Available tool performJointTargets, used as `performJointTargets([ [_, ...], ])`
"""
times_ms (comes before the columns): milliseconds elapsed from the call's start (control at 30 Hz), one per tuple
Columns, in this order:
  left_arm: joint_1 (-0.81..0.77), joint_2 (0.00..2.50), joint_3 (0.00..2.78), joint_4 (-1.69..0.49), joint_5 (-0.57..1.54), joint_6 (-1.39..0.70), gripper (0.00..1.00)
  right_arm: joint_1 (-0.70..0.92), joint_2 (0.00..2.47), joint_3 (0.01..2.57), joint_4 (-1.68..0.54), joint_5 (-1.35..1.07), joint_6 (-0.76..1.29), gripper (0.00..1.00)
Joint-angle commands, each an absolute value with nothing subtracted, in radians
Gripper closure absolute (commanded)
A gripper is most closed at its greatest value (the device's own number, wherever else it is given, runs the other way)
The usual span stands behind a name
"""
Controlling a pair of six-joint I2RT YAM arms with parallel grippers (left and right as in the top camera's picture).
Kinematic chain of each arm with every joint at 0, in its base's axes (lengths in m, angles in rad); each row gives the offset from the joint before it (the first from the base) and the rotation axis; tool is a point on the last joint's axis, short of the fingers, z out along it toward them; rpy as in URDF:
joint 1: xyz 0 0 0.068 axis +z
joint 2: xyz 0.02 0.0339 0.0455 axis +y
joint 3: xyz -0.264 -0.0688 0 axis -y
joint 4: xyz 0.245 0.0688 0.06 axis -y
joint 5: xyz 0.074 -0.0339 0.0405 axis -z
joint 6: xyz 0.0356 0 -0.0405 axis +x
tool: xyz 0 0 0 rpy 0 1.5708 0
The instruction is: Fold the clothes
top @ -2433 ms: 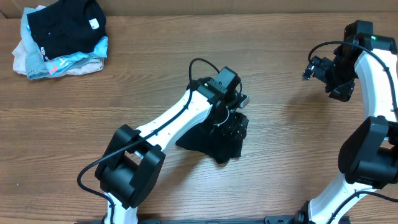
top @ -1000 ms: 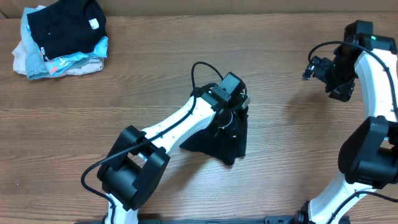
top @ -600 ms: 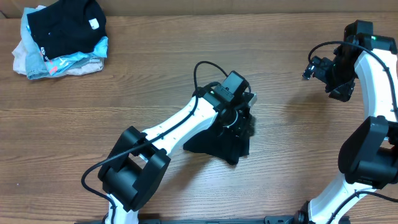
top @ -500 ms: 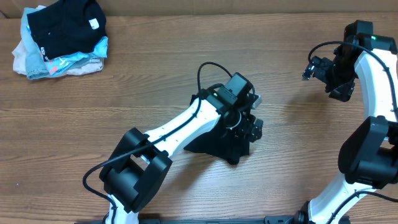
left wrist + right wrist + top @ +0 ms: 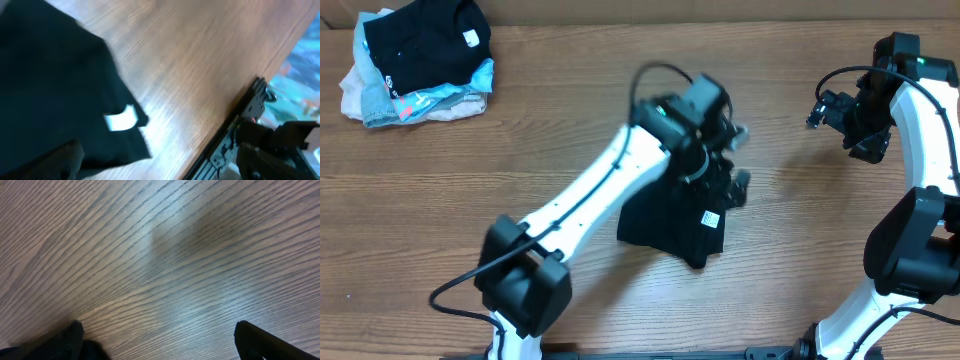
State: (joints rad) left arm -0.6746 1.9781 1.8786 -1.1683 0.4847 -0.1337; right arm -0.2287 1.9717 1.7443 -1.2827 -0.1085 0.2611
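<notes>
The folded black T-shirt (image 5: 670, 215) should go label-up on the pile, so the left gripper should next grab it by its edge nearest the pile, away from the pale label.
The folded black T-shirt (image 5: 670, 215) lies mid-table in a small bundle, its pale label (image 5: 710, 218) facing up. My left gripper (image 5: 731, 156) hovers open just above the bundle's far right edge, holding nothing. In the left wrist view the black fabric (image 5: 50, 75) and label (image 5: 120, 120) fill the left side, while my open left gripper (image 5: 160, 156) is over bare wood beside them. My right gripper (image 5: 828, 108) hangs open at the far right. In the right wrist view, the right gripper (image 5: 160, 332) has only wood grain beneath it.
A pile of clothes (image 5: 415, 62) sits in the far left corner: another black garment on top of light-blue and pale pieces. The table's edge (image 5: 235, 115) and a metal rail show in the left wrist view.
My left gripper opened, let go of the black T-shirt and rose toward the back. The shirt settled on the table with its label now showing. The right arm stayed still.
</notes>
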Motion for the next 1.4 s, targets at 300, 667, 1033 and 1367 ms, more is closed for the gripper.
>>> performJointTargets([
  [300, -0.315, 1.962, 1.773, -1.310, 0.314, -0.089, 0.00, -0.231, 1.949, 1.768, -1.280, -0.117, 0.262, 0.00],
  [667, -0.070, 1.962, 1.342, -1.018, 0.889, 0.173, 0.00, -0.231, 1.949, 1.768, -1.280, -0.117, 0.263, 0.00],
  [1033, -0.159, 1.975, 1.173, -0.701, 0.977, 0.045, 0.00, -0.231, 1.949, 1.768, -1.280, -0.117, 0.262, 0.00],
  [1367, -0.227, 2.043, 1.173, -0.653, 0.895, -0.090, 0.00, -0.231, 1.949, 1.768, -1.280, -0.117, 0.262, 0.00],
])
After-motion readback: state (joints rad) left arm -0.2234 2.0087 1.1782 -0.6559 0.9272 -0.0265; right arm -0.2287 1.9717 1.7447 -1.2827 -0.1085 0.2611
